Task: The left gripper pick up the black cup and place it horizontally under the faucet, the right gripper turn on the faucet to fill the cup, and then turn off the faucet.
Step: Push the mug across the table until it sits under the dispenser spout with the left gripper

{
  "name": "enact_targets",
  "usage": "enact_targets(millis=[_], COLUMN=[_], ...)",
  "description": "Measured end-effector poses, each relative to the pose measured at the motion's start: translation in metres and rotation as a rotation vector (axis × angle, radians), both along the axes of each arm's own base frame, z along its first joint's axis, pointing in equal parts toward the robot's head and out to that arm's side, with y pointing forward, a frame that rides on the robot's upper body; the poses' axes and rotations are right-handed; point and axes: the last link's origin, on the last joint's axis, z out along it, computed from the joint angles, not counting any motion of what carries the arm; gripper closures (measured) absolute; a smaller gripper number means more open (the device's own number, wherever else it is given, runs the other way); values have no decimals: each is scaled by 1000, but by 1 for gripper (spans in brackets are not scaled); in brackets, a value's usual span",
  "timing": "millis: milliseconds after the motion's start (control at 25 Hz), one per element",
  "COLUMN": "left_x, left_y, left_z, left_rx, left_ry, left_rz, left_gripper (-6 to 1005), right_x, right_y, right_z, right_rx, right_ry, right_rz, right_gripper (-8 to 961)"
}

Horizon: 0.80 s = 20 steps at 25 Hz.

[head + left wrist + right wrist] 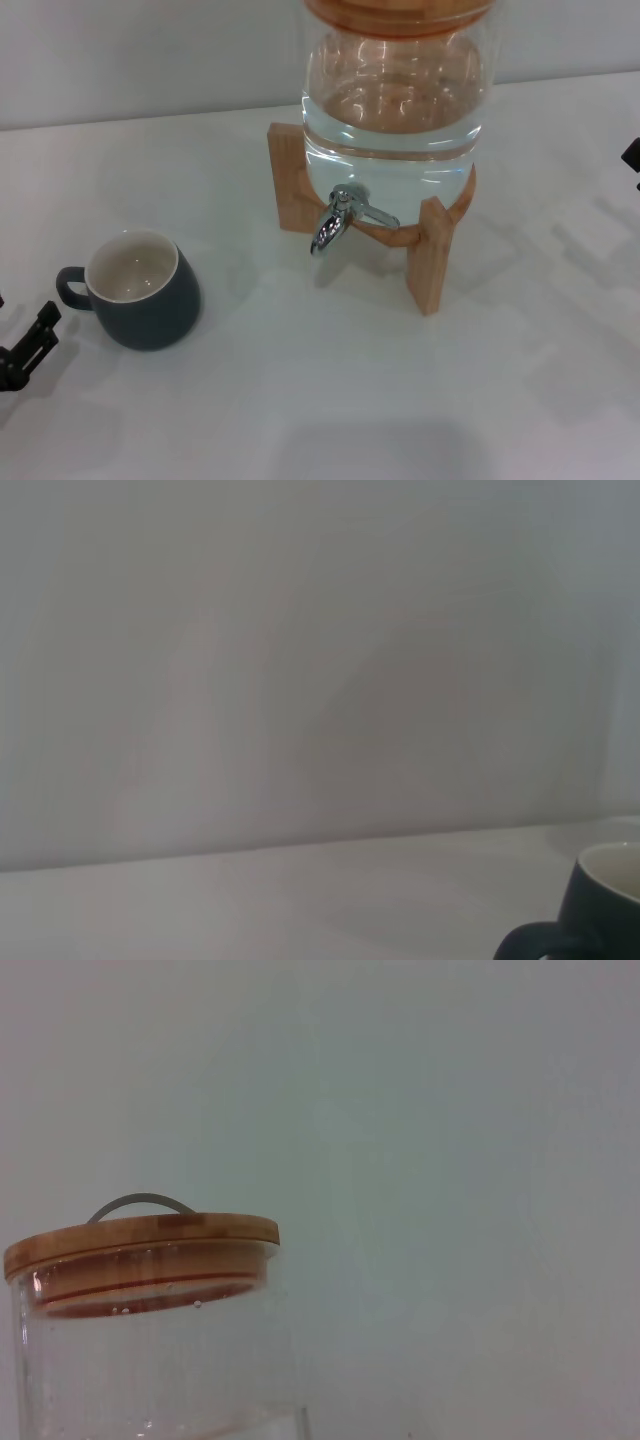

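Observation:
My left gripper should move about 3 cm toward the cup's loop handle and about 2 cm down, before it closes on the handle, since my fingers are still short of the handle.
The black cup stands upright on the white table, left of the jar, its cream inside empty and its loop handle pointing left. Part of the cup also shows in a corner of the left wrist view. My left gripper sits low at the table's left edge, just left of the handle and apart from it. The chrome faucet juts from the front of the water jar, spout down, with nothing under it. Only a black sliver of my right gripper shows at the right edge, well clear of the faucet.
The jar rests on a wooden stand with legs reaching toward me. It is partly filled with water and has a wooden lid with a wire handle. A pale wall rises behind the table.

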Motion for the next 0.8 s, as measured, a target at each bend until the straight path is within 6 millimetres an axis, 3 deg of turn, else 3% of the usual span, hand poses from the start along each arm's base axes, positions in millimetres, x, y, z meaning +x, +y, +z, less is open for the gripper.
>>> enact_targets(millis=[320, 800], left_x=[8, 12], left_y=[17, 23], left_z=[-11, -13], left_rx=[-40, -42], left_ry=[36, 41], left_rz=[-6, -14], left_gripper=[253, 256], right_x=[-1, -1], right_y=[-1, -2], right_z=[-2, -1], right_rx=[-6, -2], right_ry=[4, 6], right_rz=[8, 6], right_gripper=[129, 129])
